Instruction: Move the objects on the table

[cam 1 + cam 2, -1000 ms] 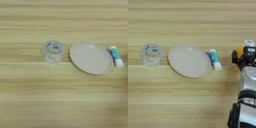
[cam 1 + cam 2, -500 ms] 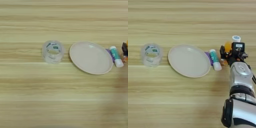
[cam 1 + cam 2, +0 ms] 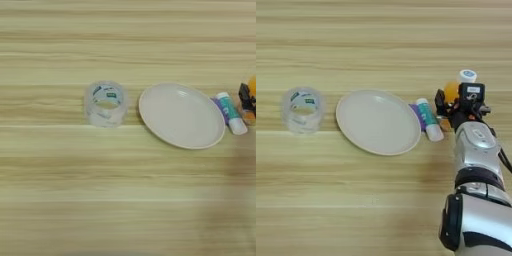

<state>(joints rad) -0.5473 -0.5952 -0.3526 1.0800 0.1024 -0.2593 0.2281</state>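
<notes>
It's too early for my right gripper to let go; it should move further left next. The orange bottle is on the tabletop beside the tube and the plate, so all three will shift left.
My right gripper (image 3: 455, 103) comes in from the bottom right on its silver forearm (image 3: 476, 165) and is shut on the small orange-drink bottle (image 3: 450, 91). The bottle leans with its white cap (image 3: 467, 76) pointing to the upper right. Just left of the gripper lies the white tube with a teal-green label (image 3: 428, 119), with a purple thing between it and the plate's right rim. One black finger (image 3: 244, 95) shows at the right edge of the left eye view, beside the tube (image 3: 230, 112).
A cream round plate (image 3: 376, 121) sits mid-table with nothing on it. A roll of clear tape (image 3: 303, 110) stands to its left. The wood-grain table (image 3: 381, 200) spreads out on all sides.
My gripper has carried the orange-drink bottle leftward from the right edge to just beside the tube. The tube's far end has shifted slightly left, while the plate and tape roll have stayed put.
</notes>
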